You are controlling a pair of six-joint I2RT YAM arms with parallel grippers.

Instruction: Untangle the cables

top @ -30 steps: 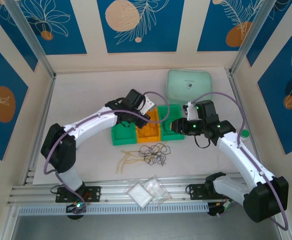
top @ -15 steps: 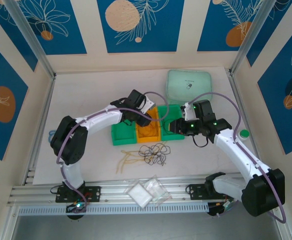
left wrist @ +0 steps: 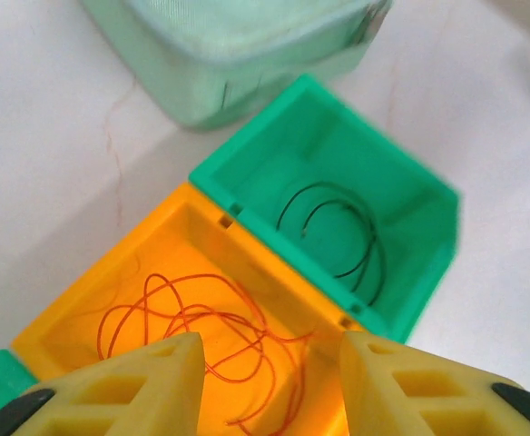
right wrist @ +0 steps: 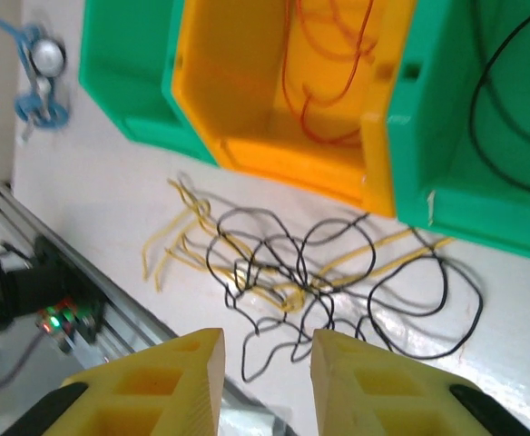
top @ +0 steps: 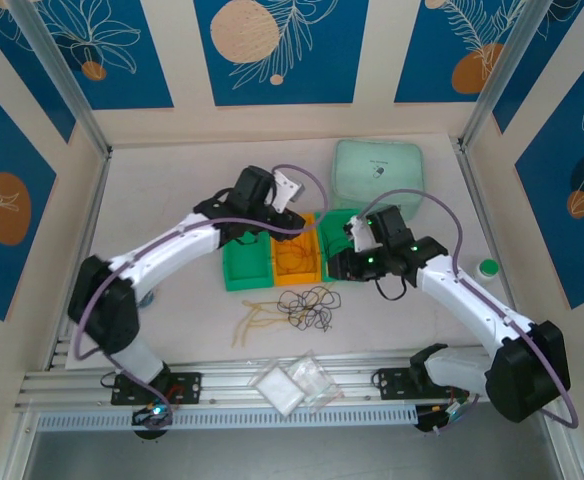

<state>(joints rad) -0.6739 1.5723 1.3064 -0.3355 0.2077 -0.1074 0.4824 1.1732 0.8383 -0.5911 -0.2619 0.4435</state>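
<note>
The robot's right gripper next needs to grab a single black cable (top: pixel 303 327) at the near side of the tangle, where it is free of the yellow cables, to untangle it.
A tangle of black and pale yellow cables (top: pixel 307 306) (right wrist: pixel 310 272) lies on the table in front of three joined bins. Orange cables (left wrist: pixel 201 318) (right wrist: pixel 324 54) lie loose in the orange bin (top: pixel 295 262). One black cable (left wrist: pixel 338 232) (right wrist: pixel 510 82) rests in the right green bin (left wrist: pixel 410 272). My left gripper (top: pixel 277 228) (left wrist: pixel 269 363) hovers open over the orange bin, nothing between its fingers. Also open and empty, my right gripper (top: pixel 334 270) (right wrist: pixel 265 350) hangs above the front edge of the right green bin.
A mint green pouch (top: pixel 377 170) (left wrist: pixel 238 45) sits behind the bins. The left green bin (top: pixel 244 265) (right wrist: pixel 129 64) holds nothing visible. Clear plastic bags (top: pixel 294 382) lie on the front rail. A small green knob (top: pixel 488 268) sits at the right.
My left gripper went from shut to open and drew back from the orange bin, its arm swinging left. My right gripper shifted left toward the tangle.
</note>
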